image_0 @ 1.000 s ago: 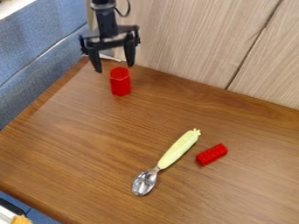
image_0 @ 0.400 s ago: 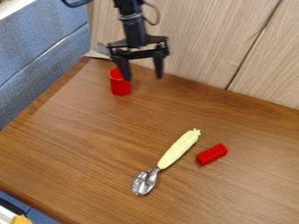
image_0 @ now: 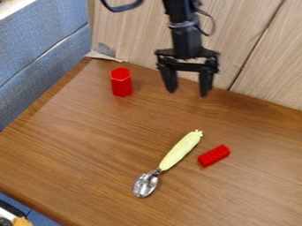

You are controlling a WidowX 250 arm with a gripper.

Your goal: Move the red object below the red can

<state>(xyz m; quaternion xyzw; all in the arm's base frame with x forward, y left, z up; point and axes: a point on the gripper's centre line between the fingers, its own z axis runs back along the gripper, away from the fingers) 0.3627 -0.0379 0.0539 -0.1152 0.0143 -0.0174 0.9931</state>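
Note:
I will grab the red brick's long sides to move it below the red can [image_0: 121, 82].
The gripper [image_0: 187, 93] hangs open over the back part of the table, right of the red can and with nothing between its fingers. A red six-sided can [image_0: 121, 82] stands upright near the table's back left. The red object, a small studded brick [image_0: 213, 156], lies at the right of the table, nearer the camera than the gripper and just right of the spoon's handle.
A spoon [image_0: 179, 151] with a pale yellow-green handle lies slanted on the wooden table [image_0: 77, 145]. Wood-grain panels [image_0: 177, 31] rise behind the table, and a blue padded surface [image_0: 41, 48] borders its left side.
The gripper has moved right and somewhat down in the view, from above the red can to the right of it, staying open. The can, brick and spoon have not moved.

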